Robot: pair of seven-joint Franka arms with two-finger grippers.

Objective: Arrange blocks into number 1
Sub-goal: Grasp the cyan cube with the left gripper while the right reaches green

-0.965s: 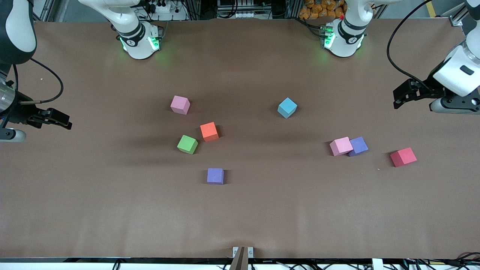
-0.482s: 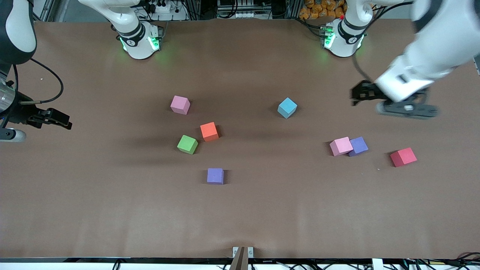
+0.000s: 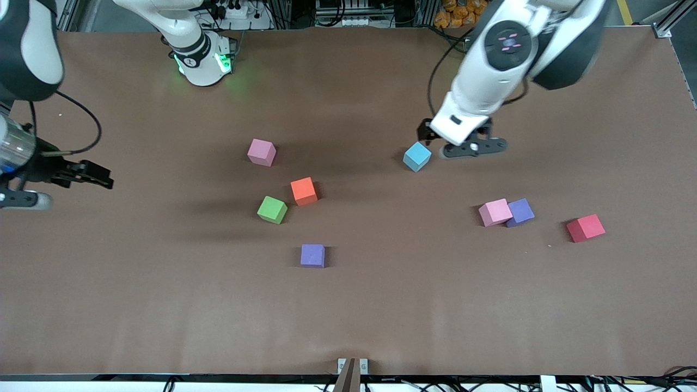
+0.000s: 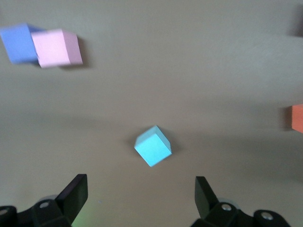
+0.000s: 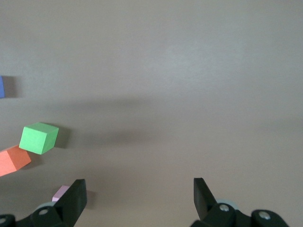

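The cyan block's top side (image 4: 153, 150) is free. My left gripper should grab the block by its opposite sides next, to arrange the blocks into the number.
Several foam blocks lie scattered on the brown table. A blue block (image 3: 417, 156) (image 4: 152, 145) lies mid-table. My left gripper (image 3: 424, 133) (image 4: 140, 189) hovers open close beside it, toward the left arm's end, with nothing between its fingers. A pink block (image 3: 494, 212) (image 4: 56, 47) touches a purple block (image 3: 520, 212) (image 4: 18, 43), with a red block (image 3: 586, 227) beside them. Toward the right arm's end lie another pink block (image 3: 261, 152), an orange block (image 3: 304, 191) (image 5: 14, 160), a green block (image 3: 272, 209) (image 5: 39, 138) and a second purple block (image 3: 312, 255). My right gripper (image 3: 104, 180) (image 5: 139, 191) hangs open at that end.
Both arm bases (image 3: 202, 60) stand along the table's edge farthest from the front camera. A small bracket (image 3: 352, 366) sits at the edge nearest the front camera. Bare brown table (image 3: 381, 305) stretches between the blocks and that edge.
My left arm has swung in from its end of the table to the blue block. The right gripper has shifted slightly inward. No block has moved.
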